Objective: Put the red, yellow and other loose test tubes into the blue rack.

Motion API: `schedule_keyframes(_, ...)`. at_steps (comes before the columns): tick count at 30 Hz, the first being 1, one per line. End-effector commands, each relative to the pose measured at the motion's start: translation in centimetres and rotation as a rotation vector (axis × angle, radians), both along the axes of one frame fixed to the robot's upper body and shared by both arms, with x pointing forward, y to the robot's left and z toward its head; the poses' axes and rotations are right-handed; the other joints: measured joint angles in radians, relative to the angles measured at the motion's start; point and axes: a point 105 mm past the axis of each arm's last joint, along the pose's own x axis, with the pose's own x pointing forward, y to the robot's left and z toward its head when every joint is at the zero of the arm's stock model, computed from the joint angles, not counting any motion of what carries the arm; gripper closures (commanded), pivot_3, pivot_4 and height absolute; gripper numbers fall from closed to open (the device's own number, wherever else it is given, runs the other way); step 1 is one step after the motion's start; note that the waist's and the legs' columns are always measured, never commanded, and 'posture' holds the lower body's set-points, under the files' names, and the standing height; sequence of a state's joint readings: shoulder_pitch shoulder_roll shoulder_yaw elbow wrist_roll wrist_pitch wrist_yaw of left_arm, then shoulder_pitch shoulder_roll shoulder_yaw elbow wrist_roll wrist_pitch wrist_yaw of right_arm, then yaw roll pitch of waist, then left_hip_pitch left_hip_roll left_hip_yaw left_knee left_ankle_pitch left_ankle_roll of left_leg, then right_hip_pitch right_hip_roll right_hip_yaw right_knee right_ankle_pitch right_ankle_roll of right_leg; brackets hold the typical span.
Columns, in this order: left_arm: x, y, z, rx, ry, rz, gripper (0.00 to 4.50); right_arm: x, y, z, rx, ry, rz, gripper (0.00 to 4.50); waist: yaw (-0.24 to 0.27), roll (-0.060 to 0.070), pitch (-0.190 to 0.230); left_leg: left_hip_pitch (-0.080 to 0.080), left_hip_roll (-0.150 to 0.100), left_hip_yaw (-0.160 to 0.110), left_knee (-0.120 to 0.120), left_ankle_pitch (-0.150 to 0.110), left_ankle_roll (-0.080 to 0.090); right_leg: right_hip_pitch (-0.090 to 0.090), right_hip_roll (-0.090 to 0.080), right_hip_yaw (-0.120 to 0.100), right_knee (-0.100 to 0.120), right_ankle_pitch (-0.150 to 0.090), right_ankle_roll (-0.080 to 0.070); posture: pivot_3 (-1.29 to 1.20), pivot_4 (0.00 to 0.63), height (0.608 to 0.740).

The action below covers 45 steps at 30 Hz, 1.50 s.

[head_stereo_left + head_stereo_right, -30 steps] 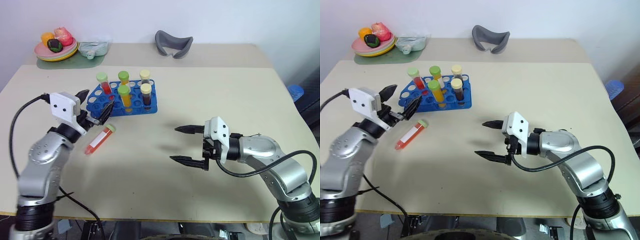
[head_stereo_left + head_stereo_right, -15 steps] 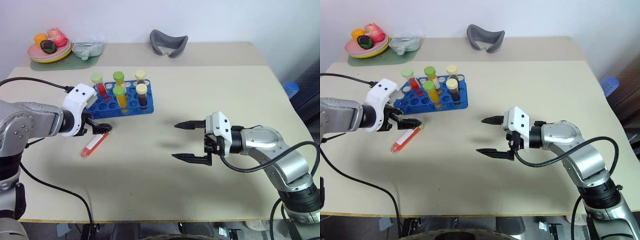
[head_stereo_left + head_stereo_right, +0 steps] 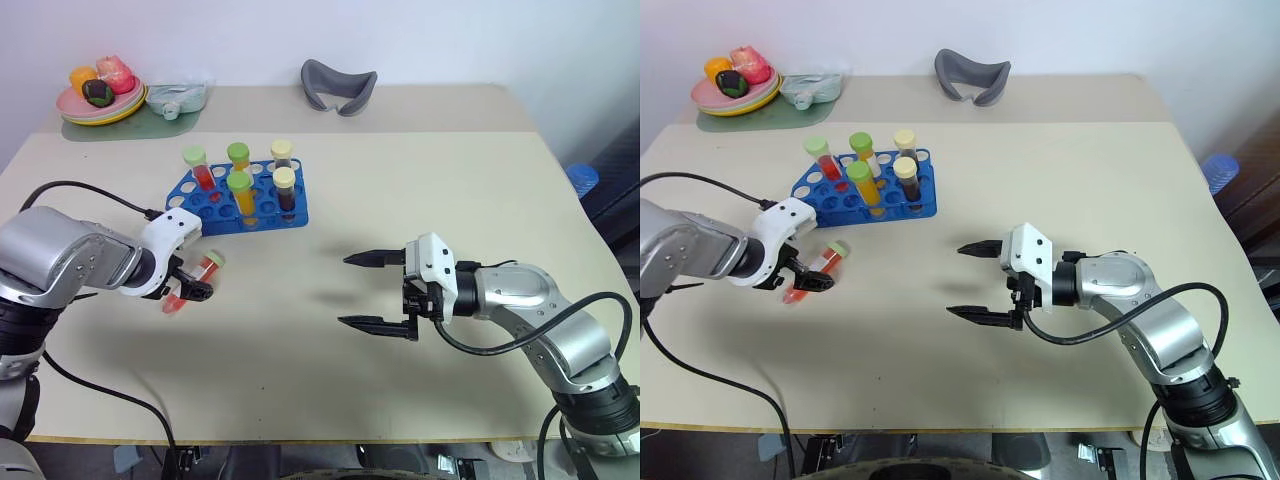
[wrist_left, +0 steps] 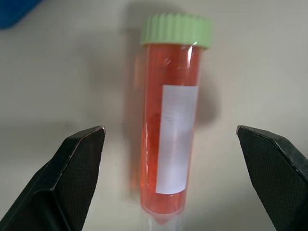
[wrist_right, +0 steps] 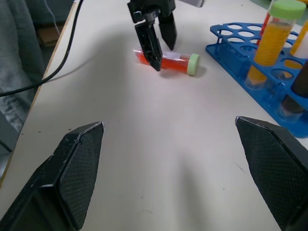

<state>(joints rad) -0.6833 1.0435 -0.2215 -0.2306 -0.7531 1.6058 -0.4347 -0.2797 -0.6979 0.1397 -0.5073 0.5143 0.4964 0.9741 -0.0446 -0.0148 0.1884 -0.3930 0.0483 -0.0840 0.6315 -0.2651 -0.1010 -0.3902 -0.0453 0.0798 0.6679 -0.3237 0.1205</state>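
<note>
The red test tube is long from green cap (image 4: 177, 30) to tapered tip, and the left gripper will next grab it around its labelled middle (image 4: 171, 137) for balance.
A loose red test tube (image 3: 196, 277) with a white label and pale green cap lies flat on the table in front of the blue rack (image 3: 214, 195). My left gripper (image 3: 187, 284) points down over it, open, with a finger on either side of the tube (image 4: 169, 144) and not closed on it. The rack holds several upright capped tubes: red, yellow-orange and dark brown. My right gripper (image 3: 343, 291) hovers open over the middle of the table, with nothing in it. The right wrist view shows the left gripper's fingers (image 5: 153, 45) straddling the red tube (image 5: 174, 62).
A plate of toy food (image 3: 97, 100) on a green mat and a clear packet (image 3: 178, 97) sit at the back left. A grey curved object (image 3: 340, 85) lies at the back centre. A black cable (image 3: 85, 185) trails from my left arm.
My left gripper has swung from beside the rack, pointing forward, to pointing down over the red tube, now straddling it. The right arm has kept still.
</note>
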Motion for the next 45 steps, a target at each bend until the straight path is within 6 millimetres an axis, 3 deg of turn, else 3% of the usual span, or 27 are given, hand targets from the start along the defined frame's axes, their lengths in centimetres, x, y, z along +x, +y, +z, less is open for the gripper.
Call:
schedule_keyframes(1,0.6,0.5,0.2,0.004,-0.017,0.024,0.03,-0.8,0.6,0.7,0.02,-0.041,0.028,0.0,-0.001,0.0,0.0,0.0,0.0,0.0,0.0,0.0,0.0,0.0,0.0,0.0,0.0,0.0,0.0,0.0,0.15,0.74)
schedule_keyframes(12,1.6,1.0,-1.2,0.022,0.005,0.015,0.03,-0.7,1.0,0.8,0.028,-0.043,0.032,0.0,0.001,0.002,-0.001,0.001,0.0,0.0,0.001,0.0,0.0,0.001,0.0,0.0,0.001,0.0,0.0,0.0,0.15,0.74)
schedule_keyframes(15,1.6,1.1,-1.3,0.033,0.001,0.012,0.85,-0.8,1.0,0.8,0.028,-0.042,0.031,0.0,0.001,0.002,-0.001,0.001,0.0,0.0,0.001,0.0,0.0,0.001,0.0,0.0,0.001,0.0,0.0,0.0,0.15,0.74)
schedule_keyframes(19,1.8,1.2,-1.2,0.044,-0.012,0.013,2.77,-0.7,1.1,0.8,0.029,-0.041,0.033,0.0,0.001,0.002,-0.001,0.001,0.0,0.0,0.001,0.0,0.0,0.001,0.0,0.0,0.001,0.0,0.0,0.0,0.15,0.74)
schedule_keyframes(28,1.5,1.7,-0.8,0.048,-0.027,0.034,2.77,-0.6,1.3,0.9,0.03,-0.045,0.044,0.0,-0.001,0.002,-0.001,0.001,0.0,0.0,0.001,0.0,0.0,0.001,0.0,0.0,0.001,0.0,0.0,0.0,0.15,0.74)
schedule_keyframes(31,1.5,1.9,-0.7,0.05,-0.038,0.051,3.56,-0.6,1.3,0.9,0.029,-0.045,0.049,0.0,-0.001,0.002,-0.001,0.001,0.0,0.0,0.001,0.0,0.0,0.0,0.0,0.0,0.001,0.0,0.0,0.0,0.15,0.74)
schedule_keyframes(34,1.5,1.9,-0.2,0.046,-0.057,0.053,3.68,-0.5,1.3,0.9,0.028,-0.046,0.052,0.0,-0.001,0.002,-0.001,0.001,0.0,0.0,0.001,0.0,0.0,0.0,0.0,0.0,0.001,0.0,0.0,0.0,0.15,0.74)
schedule_keyframes(39,1.7,3.2,3.1,-0.003,-0.22,0.098,3.68,-0.5,1.2,0.9,0.029,-0.048,0.046,0.0,-0.002,0.001,-0.001,0.0,0.0,0.0,0.001,0.0,0.0,0.0,0.0,0.0,0.002,0.0,0.0,0.0,0.15,0.74)
schedule_keyframes(43,2.7,3.7,9.4,-0.108,-0.686,0.076,3.68,-0.6,1.0,0.9,0.032,-0.04,0.034,0.0,0.002,0.001,0.0,0.0,0.0,0.0,0.0,0.0,0.0,-0.001,-0.001,0.0,0.001,0.0,0.0,0.0,0.15,0.74)
schedule_keyframes(45,2.8,4.3,11.6,-0.123,-0.887,0.109,3.68,-0.6,1.0,0.9,0.038,-0.035,0.034,0.0,0.004,0.0,0.0,-0.001,0.0,0.0,0.001,0.0,0.0,-0.001,-0.001,0.0,0.001,0.0,0.0,0.0,0.15,0.74)
